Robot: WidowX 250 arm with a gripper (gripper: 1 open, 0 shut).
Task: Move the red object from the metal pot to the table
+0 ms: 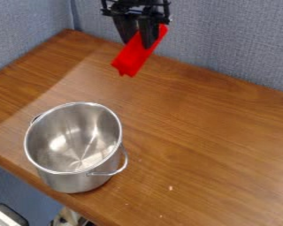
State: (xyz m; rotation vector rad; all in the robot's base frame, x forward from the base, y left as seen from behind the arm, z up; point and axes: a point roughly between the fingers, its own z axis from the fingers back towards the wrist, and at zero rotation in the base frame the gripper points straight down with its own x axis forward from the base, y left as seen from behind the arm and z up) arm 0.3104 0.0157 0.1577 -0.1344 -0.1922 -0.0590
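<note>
My gripper should keep hold of the red block and move it about 14 cm across, to beside the metal pot, and about 9 cm down until it rests on the tabletop. It's too early to let go, since the lower end of the red block (126, 68) hangs tilted in the air.
The red object (137, 53), a bright red elongated block, hangs tilted in the air above the far part of the table (203, 124). My gripper (144, 33) is shut on its upper end, at the top of the view. The metal pot (73, 146) stands at the near left of the table, shiny and empty inside. The block is well clear of the pot, up and to the right of it.
A grey-blue padded wall (226, 35) rises behind the table. The table's near edge runs diagonally past the pot at the lower left. Bare wood stretches across the right half.
</note>
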